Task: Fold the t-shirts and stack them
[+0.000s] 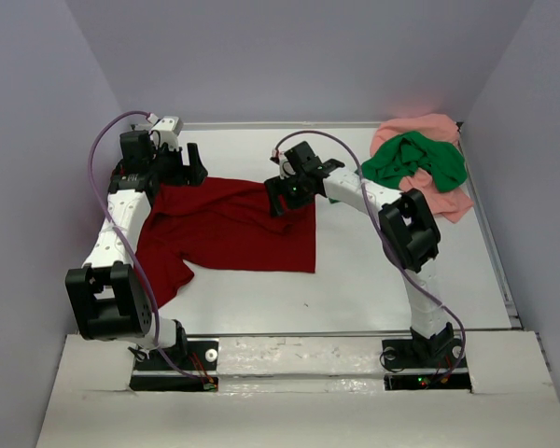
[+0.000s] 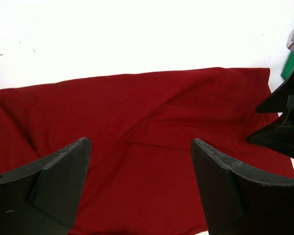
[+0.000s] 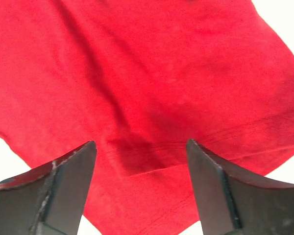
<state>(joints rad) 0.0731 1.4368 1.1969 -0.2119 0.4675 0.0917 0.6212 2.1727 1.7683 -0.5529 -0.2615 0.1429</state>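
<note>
The right gripper grips the dark red t-shirt's folded hem (image 1: 287, 206) by the loose corner lying on top of the shirt next, to drag it spread out for folding.
The dark red t-shirt (image 1: 224, 233) lies spread on the left half of the white table (image 1: 401, 271), one sleeve towards the near left. My left gripper (image 1: 196, 168) hovers open over its far left edge, with red cloth (image 2: 137, 112) below the gap between the fingers (image 2: 140, 142). Over the shirt's far right corner my right gripper (image 1: 282, 198) is open, and a folded hem of the cloth (image 3: 137, 73) lies flat under it (image 3: 140, 143), not pinched. The bright green t-shirt (image 1: 415, 159) sits crumpled on the pale salmon pink one (image 1: 441, 201) at the far right.
Grey walls close in the table on the left, back and right. The right gripper's dark fingers (image 2: 284, 117) show at the right edge of the left wrist view, near the red shirt's corner. Bare white table lies in front of the shirt pile.
</note>
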